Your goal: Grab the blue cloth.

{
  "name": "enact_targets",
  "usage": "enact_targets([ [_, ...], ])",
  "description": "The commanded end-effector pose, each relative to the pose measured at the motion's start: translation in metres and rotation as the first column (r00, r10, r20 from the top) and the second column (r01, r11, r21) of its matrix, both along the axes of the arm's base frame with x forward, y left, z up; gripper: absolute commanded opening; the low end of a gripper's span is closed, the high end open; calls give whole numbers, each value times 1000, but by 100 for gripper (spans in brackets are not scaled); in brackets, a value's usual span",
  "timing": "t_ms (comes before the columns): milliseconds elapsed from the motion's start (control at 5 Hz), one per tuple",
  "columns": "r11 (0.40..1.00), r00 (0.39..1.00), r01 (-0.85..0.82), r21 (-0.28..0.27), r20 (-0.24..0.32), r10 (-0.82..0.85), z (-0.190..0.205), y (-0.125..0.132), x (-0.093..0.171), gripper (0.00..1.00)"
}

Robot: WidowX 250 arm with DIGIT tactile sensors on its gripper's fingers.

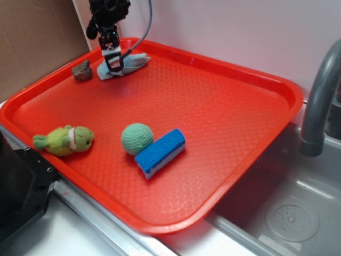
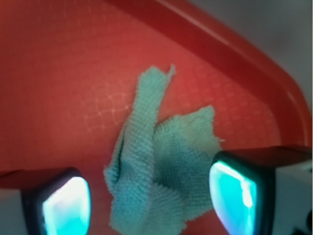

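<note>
The blue cloth needs to be picked from the red tray. My gripper will next grab it by the middle of its long fold [image 1: 106,72].
The blue cloth [image 1: 128,65] is a small pale terry rag lying wrinkled near the far left corner of the red tray [image 1: 224,106]. My gripper [image 1: 113,63] hangs straight over its left end, open. In the wrist view the blue cloth [image 2: 156,166] lies on the tray floor between my two fingers [image 2: 66,205], with a gap on each side and neither pad touching it. One long fold of the cloth points away toward the tray's rim.
A small dark brown lump [image 1: 82,70] sits just left of the cloth. Nearer the front are a green plush toy [image 1: 66,140], a green knitted ball [image 1: 137,138] and a bright blue sponge [image 1: 161,152]. A sink [image 1: 293,213] and grey faucet [image 1: 319,96] lie to the right.
</note>
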State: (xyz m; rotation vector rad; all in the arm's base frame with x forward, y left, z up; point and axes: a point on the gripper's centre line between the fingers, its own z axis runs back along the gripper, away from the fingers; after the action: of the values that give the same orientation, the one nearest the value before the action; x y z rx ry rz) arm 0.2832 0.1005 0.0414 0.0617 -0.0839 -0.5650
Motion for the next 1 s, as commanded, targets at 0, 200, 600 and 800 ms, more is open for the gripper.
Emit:
enact_targets([
  [0,999,999,-3,-37,-40,1,-21,5,20,92],
  [200,999,1000,-25,-27,-13,25,-17,8,18,0],
  [600,996,996,-87,-28,31,88,19,10,3,0],
  [800,974,974,-225,32,24,225,49,-5,-11,0],
])
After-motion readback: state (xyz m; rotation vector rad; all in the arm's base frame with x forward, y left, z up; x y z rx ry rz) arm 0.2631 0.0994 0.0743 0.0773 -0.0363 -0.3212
